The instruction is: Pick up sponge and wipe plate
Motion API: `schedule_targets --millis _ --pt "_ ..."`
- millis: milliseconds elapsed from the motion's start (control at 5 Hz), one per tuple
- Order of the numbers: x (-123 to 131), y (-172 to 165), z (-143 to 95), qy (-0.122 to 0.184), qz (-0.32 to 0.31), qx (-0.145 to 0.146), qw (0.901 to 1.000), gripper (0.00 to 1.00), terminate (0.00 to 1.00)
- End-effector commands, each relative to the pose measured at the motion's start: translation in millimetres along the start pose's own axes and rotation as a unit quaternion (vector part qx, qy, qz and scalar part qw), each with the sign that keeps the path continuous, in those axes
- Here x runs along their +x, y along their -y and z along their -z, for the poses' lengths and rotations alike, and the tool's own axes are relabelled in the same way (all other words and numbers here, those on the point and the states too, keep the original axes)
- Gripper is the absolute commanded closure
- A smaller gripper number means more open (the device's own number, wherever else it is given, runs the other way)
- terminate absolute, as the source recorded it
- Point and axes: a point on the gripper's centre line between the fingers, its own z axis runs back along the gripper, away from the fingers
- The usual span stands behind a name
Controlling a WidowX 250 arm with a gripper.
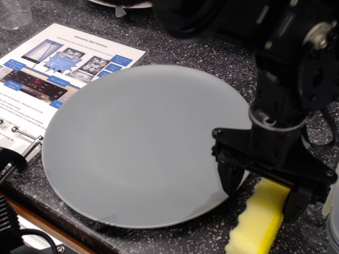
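The robot should next grab the yellow sponge (pixel 258 219) across its long sides with its gripper, to wipe the grey plate (pixel 143 143).
The large grey plate (pixel 143 143) lies flat on the dark speckled counter in the middle of the view. The yellow sponge (pixel 258 219) lies on the counter just past the plate's lower right rim, its wavy edge facing the plate. My black gripper (pixel 262 193) is open and straddles the sponge's upper end. One finger (pixel 229 177) hangs over the plate's rim, the other finger (pixel 296 203) is at the sponge's right side. The arm hides the sponge's top end.
A printed dishwasher leaflet (pixel 58 69) lies at the upper left, partly under the plate. A white dish (pixel 124 3) shows at the top edge and a clear glass (pixel 13 13) at the top left. A metal rack (pixel 24 140) sits at the left.
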Motion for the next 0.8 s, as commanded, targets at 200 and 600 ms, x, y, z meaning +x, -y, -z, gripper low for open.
schedule_targets --millis 200,600 --pt "13.0 -10.3 -24.3 0.039 -0.016 -0.034 0.9986 1.00 0.00" --pt "45.1 -38.8 -67.2 0.035 -0.050 -0.086 0.9945 1.00 0.00"
